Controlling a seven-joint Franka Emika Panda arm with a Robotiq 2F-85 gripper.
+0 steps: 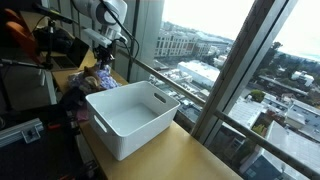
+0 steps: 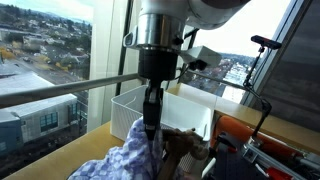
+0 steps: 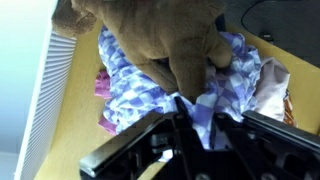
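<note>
My gripper keeps holding the cloth for now; it should move about 10 cm outward and about 5 cm down first, then let go. The cloth hangs bunched in the heap beside the brown plush toy (image 3: 160,38), short of its place.
My gripper (image 3: 198,118) is shut on a fold of a blue-and-white checkered cloth (image 3: 150,88), pinched between the two black fingers. In an exterior view the gripper (image 2: 151,122) points straight down and the cloth (image 2: 128,152) hangs from it in a bunch over the wooden table (image 2: 60,160). A brown plush toy (image 3: 160,38) lies on the pile just beyond the fingers. In an exterior view the gripper (image 1: 103,58) sits above the same heap of clothes (image 1: 88,85).
A white plastic bin (image 1: 130,115) stands on the table (image 1: 190,155) beside the pile, close to a window with a horizontal rail (image 2: 60,88). A pink cloth (image 3: 103,85) and a pale wrapper (image 3: 272,85) lie in the heap. Camera stands and cables are behind.
</note>
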